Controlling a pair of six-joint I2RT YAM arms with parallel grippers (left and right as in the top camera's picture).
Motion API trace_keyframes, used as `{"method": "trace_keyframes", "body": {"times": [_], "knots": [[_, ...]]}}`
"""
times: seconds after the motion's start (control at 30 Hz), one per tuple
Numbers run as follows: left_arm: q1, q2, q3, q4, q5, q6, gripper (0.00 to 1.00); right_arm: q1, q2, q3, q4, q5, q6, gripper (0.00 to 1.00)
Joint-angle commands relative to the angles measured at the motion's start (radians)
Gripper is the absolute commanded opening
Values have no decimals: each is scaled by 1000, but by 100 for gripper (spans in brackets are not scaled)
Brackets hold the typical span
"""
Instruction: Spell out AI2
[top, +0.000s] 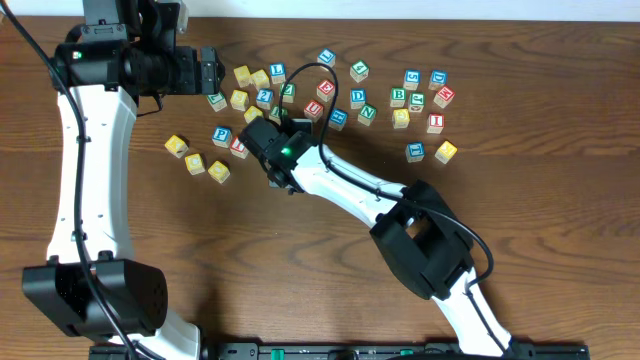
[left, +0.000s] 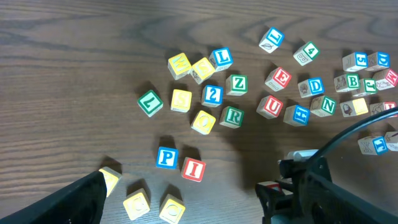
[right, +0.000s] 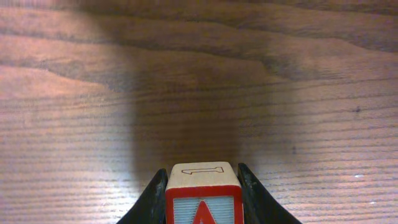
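The red-framed A cube is low over flat bare wood and would come to rest there if the right gripper opened now, so the robot's right gripper needs to let go of it.
My right gripper (right: 203, 199) is shut on the red-framed A cube (right: 200, 178) and holds it low over bare wood; in the overhead view this gripper (top: 284, 182) is just below the cluster of cubes. The red I cube (left: 193, 168) lies beside a blue P cube (left: 166, 157); it also shows in the overhead view (top: 238, 147). The blue 2 cube (left: 212, 94) sits in the cluster, also in the overhead view (top: 264, 97). My left gripper (top: 208, 70) is open and empty, high above the cluster's left side.
Several other letter cubes lie scattered across the far part of the table (top: 560, 200). Plain yellow cubes (top: 194, 162) lie at the left, another one (top: 446, 151) at the right. A second red I cube (top: 434, 122) lies at the right. The right arm (top: 350, 185) stretches across the middle.
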Motion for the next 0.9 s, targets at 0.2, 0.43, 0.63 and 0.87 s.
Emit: {"method": "trace_keyframes", "body": {"times": [0.2, 0.43, 0.63, 0.87], "knots": [[4, 1, 28, -2, 6, -5, 97, -11, 6, -3, 0, 18, 81, 25], [4, 1, 28, -2, 5, -5, 98, -11, 6, -3, -2, 3, 80, 42], [4, 1, 28, -2, 6, -5, 98, -11, 6, -3, -9, -6, 80, 45], [4, 1, 28, -1, 5, -5, 97, -12, 6, -2, -24, -20, 80, 48]]}}
